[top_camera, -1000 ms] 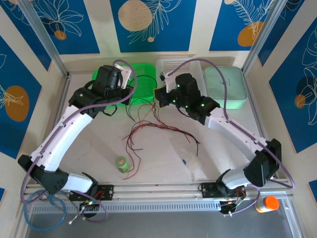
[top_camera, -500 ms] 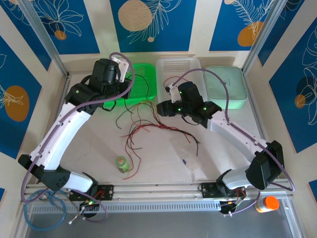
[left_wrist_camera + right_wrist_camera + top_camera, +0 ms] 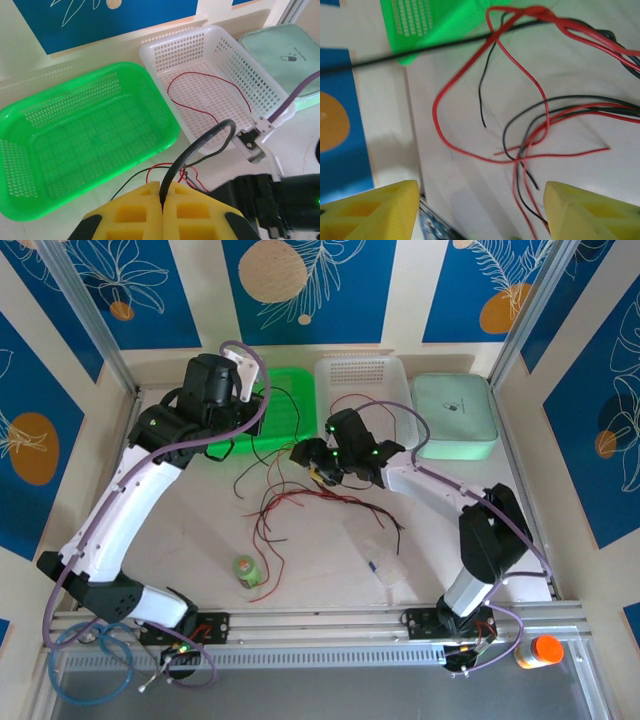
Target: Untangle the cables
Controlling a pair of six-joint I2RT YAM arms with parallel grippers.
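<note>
I will next use my right gripper to grab a piece of red cable (image 3: 272, 464) (image 3: 461, 71) at the far edge of the tangle and keep off the black cable, so my left gripper can untangle it.
The cables (image 3: 300, 502) lie as a loose tangle of thin red and black wires on the white table between the arms. My left gripper (image 3: 162, 192) is shut on a black cable (image 3: 200, 145) that rises from its yellow pads and bends down toward the tangle. In the top view the left gripper (image 3: 246, 398) hangs by the green basket. One red cable (image 3: 210, 82) lies in the white basket. My right gripper (image 3: 315, 462) hovers open over the tangle's far edge. Its yellow fingertips (image 3: 370, 210) stand wide apart, with red and black strands (image 3: 540, 125) on the table below, none held.
A green basket (image 3: 295, 390), a white basket (image 3: 360, 362) and a mint case (image 3: 455, 415) line the back. A small green can (image 3: 246, 571) and a clear plastic bag (image 3: 378, 545) lie near the front. An orange-capped bottle (image 3: 545, 650) stands off the table's front right.
My right gripper has opened and come down over the tangle. The left gripper drew back slightly toward the green basket, still shut on the black cable.
</note>
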